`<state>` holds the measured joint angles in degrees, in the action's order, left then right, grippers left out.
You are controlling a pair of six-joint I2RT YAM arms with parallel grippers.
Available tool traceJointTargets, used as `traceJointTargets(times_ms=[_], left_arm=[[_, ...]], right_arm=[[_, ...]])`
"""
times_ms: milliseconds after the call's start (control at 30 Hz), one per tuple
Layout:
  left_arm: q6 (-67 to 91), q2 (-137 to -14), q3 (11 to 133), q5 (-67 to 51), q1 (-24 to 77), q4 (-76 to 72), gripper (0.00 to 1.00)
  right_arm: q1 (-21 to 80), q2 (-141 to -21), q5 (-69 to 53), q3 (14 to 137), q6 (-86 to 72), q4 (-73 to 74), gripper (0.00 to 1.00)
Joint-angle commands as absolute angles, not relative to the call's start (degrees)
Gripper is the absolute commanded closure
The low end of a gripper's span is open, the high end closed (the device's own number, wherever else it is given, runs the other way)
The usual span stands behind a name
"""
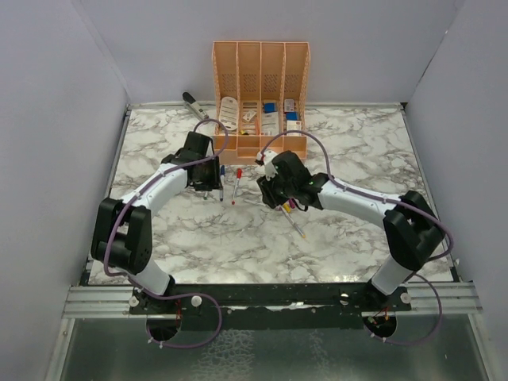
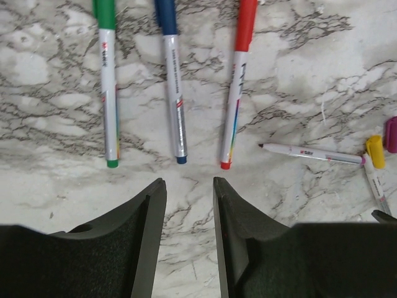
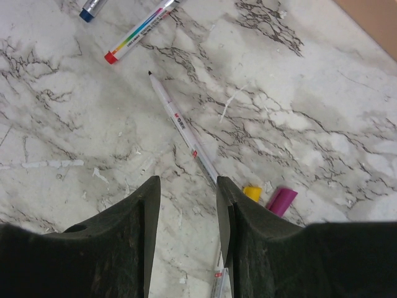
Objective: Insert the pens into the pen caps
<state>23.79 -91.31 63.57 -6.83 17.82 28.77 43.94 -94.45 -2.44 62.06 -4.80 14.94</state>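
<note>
Next, my right gripper grabs the uncapped pen (image 3: 186, 133) across its body toward the pen's tip (image 3: 173, 112). The rear of the pen's body stays free to hand to my left gripper.
In the left wrist view three capped pens lie side by side: green (image 2: 108, 87), blue (image 2: 173, 93) and red (image 2: 236, 93). To their right lies an uncapped pen (image 2: 310, 153), with a loose yellow cap (image 2: 374, 151) and a purple cap (image 2: 391, 133) at its far end. My left gripper (image 2: 189, 183) is open and empty just short of the capped pens. My right gripper (image 3: 188, 181) is open and empty over the uncapped pen (image 3: 186, 133). The yellow cap (image 3: 252, 192) and purple cap (image 3: 282, 200) lie beside its right finger. A second bare pen (image 3: 218, 282) lies under the right gripper.
A peach organizer (image 1: 260, 99) with blue and white items stands at the back centre. A grey-black stapler (image 1: 194, 105) lies to its left. Grey walls enclose the marble table (image 1: 357, 151). Both arms meet near the middle, close together.
</note>
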Motion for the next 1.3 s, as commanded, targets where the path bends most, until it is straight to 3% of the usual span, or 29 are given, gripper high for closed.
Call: traceJointTargets(times_ms=[0, 1067, 1267], left_arm=[[24.76, -87.15, 61.82, -5.43, 16.42, 28.37, 0.6], [24.96, -88.02, 60.56, -11.42, 13.89, 25.4, 0.6], [24.63, -88.05, 60.41, -11.43, 13.45, 25.4, 0.61]], right_arm=[[44.45, -98.53, -8.67, 66.59, -1.32, 14.46, 0.59], [45.34, -112.47, -5.72, 72.18, 3.23, 14.16, 0.61], [45.35, -114.55, -5.32, 73.63, 2.04, 15.62, 0.69]])
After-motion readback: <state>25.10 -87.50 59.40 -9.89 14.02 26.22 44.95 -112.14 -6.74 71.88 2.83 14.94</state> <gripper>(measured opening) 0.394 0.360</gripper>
